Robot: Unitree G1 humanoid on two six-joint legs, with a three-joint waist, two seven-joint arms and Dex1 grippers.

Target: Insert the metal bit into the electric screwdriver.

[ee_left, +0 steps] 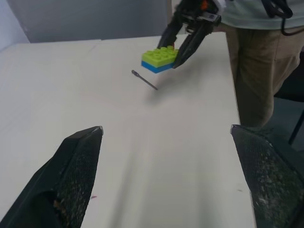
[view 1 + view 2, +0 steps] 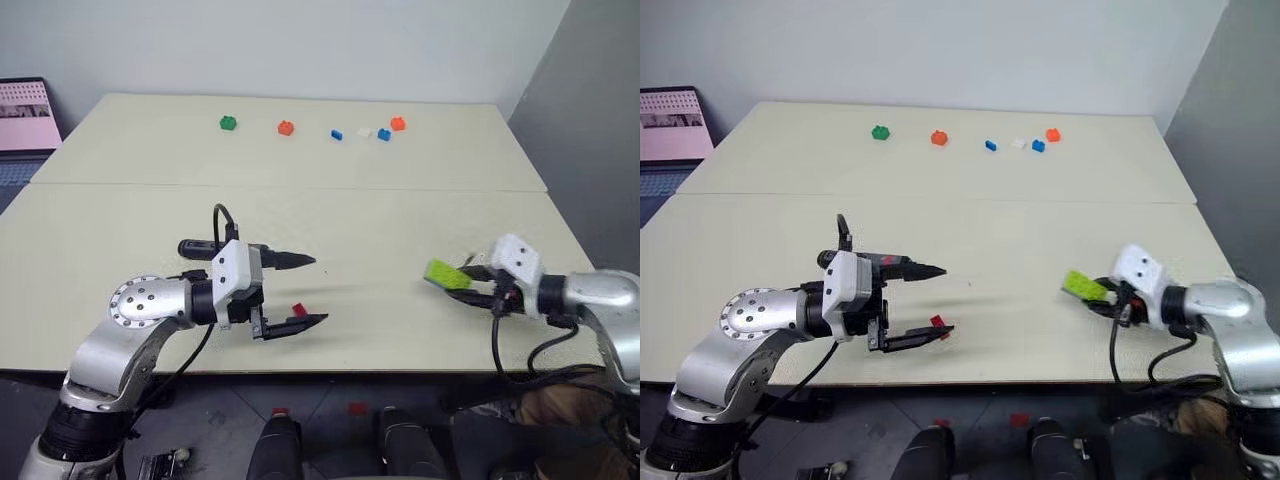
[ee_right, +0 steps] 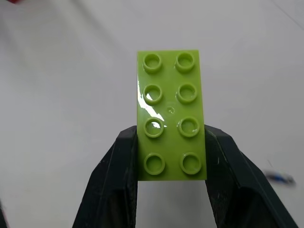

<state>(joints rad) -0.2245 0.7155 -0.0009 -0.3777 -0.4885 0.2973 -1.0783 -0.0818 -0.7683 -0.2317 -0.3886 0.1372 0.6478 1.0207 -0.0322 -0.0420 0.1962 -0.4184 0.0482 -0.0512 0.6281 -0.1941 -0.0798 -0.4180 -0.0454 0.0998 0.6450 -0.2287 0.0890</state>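
Note:
My right gripper should keep holding the green brick, which is hanging above the table in the right wrist view. It's too early to let go: the gripper should first move about 10 cm toward the table's right edge and lower about 4 cm.
The electric screwdriver [image 2: 285, 258], dark with a narrow tapered tip pointing right, lies on the table just behind my left wrist. My left gripper [image 1: 166, 129] is open beside it, fingers [image 2: 295, 325] spread wide with only bare table between them. The metal bit [image 1: 144, 80], a thin grey rod, lies flat on the table farther right. Just beyond it, my right gripper [image 3: 171, 134] is shut on a lime-green brick [image 2: 447, 274] that has a blue brick [image 1: 153, 68] stuck under it, held a little above the table.
Several small bricks sit along the table's far side, from a green one [image 2: 228, 123] to an orange one [image 2: 398, 123]. A small red piece [image 2: 298, 309] shows by my left gripper's near finger. A person in tan trousers [image 1: 266, 71] sits at the table's near side, on the right.

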